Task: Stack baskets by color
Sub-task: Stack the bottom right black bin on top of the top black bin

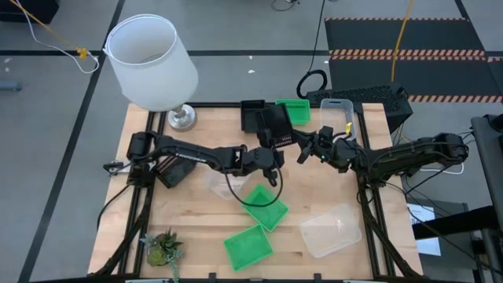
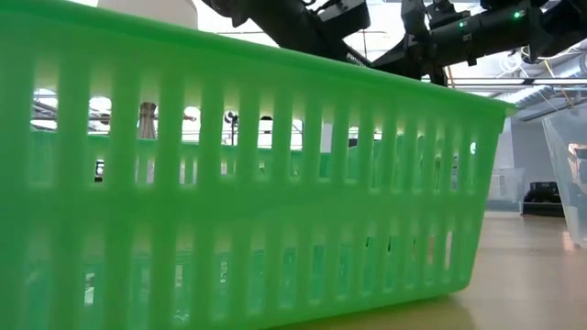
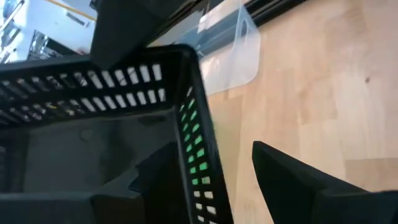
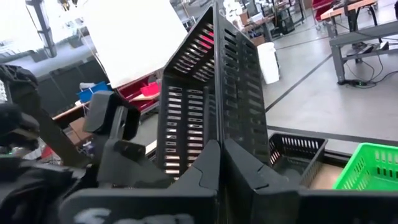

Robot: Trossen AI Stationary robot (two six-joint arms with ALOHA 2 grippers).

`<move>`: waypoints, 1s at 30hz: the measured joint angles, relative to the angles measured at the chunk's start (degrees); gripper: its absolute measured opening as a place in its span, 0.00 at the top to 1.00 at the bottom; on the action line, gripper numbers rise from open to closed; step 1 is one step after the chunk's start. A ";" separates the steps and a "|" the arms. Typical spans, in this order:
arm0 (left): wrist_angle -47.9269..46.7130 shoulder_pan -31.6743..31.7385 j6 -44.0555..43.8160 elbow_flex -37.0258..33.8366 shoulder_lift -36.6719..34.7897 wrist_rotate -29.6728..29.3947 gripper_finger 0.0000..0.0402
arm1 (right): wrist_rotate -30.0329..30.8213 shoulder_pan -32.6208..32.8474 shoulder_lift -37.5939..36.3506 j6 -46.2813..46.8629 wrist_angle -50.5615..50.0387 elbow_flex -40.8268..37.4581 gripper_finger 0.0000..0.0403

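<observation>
My left gripper grips the raised black basket by its slotted side's rim (image 3: 206, 152) next, to stack it with the other black basket.
A black slotted basket (image 1: 275, 130) is held up above the table's middle, between both arms. My right gripper (image 4: 221, 146) comes from the right and is shut on it. My left gripper (image 3: 211, 149) comes from the left and is open. One of its fingers (image 3: 155, 180) is inside the basket and the other (image 3: 298, 180) is outside one side wall (image 3: 200, 143). A second black basket (image 1: 251, 114), a green one (image 1: 296, 110) and a clear one (image 1: 339, 114) rest at the far edge. Two green baskets (image 1: 263, 206) (image 1: 247, 245) and a clear one (image 1: 330, 229) lie near the front. My right gripper pinches the black basket between its two fingers by the rim of one slotted side wall. The fingers lie about level, and the basket stands up on end above them, clear of the table. My left gripper straddles the side wall; I cannot tell whether a finger touches it.
A big white lampshade (image 1: 151, 59) stands at the far left corner, and a small potted plant (image 1: 163, 248) at the near left. In the low view a green basket (image 2: 257, 183) fills the foreground. Bare wood shows at the near right.
</observation>
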 joint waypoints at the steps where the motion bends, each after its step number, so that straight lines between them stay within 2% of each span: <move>1: -0.04 0.16 0.01 0.00 0.00 -0.01 0.49 | 0.00 0.00 0.00 -0.02 -0.04 0.00 1.00; 5: -0.23 0.59 0.01 -0.02 0.04 -0.01 0.59 | 0.00 0.00 0.00 0.03 0.01 0.00 1.00; 15: -0.23 0.41 1.84 -0.02 0.01 -0.58 0.97 | 0.00 -0.04 0.00 -0.38 -0.49 -0.01 0.99; 21: -2.82 0.39 2.21 -0.02 -0.61 -0.14 0.96 | -0.69 -0.02 0.00 -0.41 -1.28 -0.02 0.94; 24: -5.52 0.76 1.74 -0.06 -1.22 1.87 0.98 | -3.06 -0.03 -0.01 -0.76 -1.25 -0.07 0.87; 30: -14.12 2.50 -1.33 -0.11 -4.60 9.55 0.97 | -6.49 0.00 -1.09 -4.98 -2.60 -0.06 0.70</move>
